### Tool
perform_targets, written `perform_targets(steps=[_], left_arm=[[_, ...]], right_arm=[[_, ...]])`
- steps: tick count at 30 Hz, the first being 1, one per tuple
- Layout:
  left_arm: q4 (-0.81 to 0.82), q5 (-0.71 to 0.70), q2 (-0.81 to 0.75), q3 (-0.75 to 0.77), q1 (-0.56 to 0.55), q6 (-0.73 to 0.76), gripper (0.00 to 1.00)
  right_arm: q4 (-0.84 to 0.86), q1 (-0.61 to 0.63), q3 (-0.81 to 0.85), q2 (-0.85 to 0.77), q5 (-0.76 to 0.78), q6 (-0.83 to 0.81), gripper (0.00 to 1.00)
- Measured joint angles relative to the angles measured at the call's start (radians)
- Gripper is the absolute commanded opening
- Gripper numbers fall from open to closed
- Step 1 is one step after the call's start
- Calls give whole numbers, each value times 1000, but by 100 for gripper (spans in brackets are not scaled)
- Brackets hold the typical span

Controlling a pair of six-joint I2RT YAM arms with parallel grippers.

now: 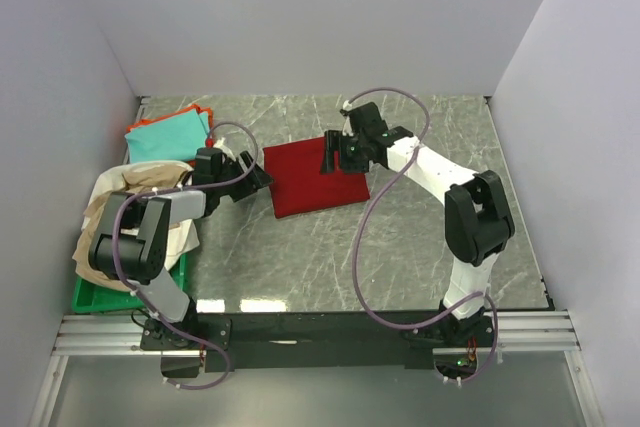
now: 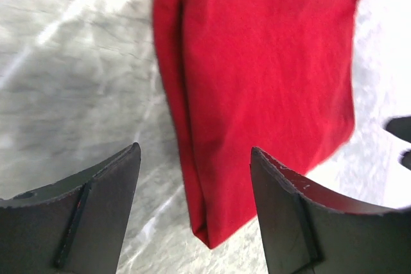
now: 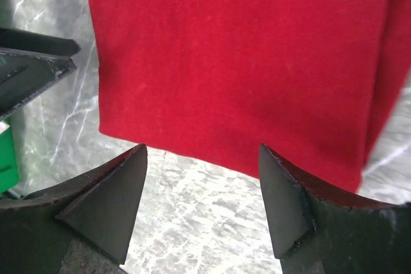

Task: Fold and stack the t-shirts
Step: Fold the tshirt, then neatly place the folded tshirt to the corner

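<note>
Next, my left gripper pinches the folded dark red t-shirt's layers together at the red t-shirt's edge (image 1: 272, 197) facing the teal shirt (image 1: 168, 135), to stack it there.
A dark red t-shirt (image 1: 312, 178) lies folded into a rectangle in the middle of the marble table. It also shows in the left wrist view (image 2: 257, 81) and the right wrist view (image 3: 237, 62). My left gripper (image 1: 262, 175) is open and empty at the shirt's left edge, its fingers (image 2: 103, 210) either side of a corner. My right gripper (image 1: 330, 155) is open and empty over the shirt's far right part, fingers (image 3: 109, 203) just off its edge. A folded teal shirt (image 1: 168, 135) lies on an orange one (image 1: 205, 110) at far left. Beige and white shirts (image 1: 140, 197) are heaped in the tray.
A green plastic tray (image 1: 100, 294) sits at the table's near left, under the beige heap and the left arm. Grey walls close in the table on three sides. The right arm's cable loops over the table's right half.
</note>
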Motion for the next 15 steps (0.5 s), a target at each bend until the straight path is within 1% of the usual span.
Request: perform_targets(steps=[7, 15], left_arm=[[167, 106, 68, -39, -1, -47, 77], [311, 148, 142, -56, -1, -135, 80]], right_arm=[[56, 0, -19, 42, -68, 12, 75], [73, 0, -68, 83, -92, 20, 75]])
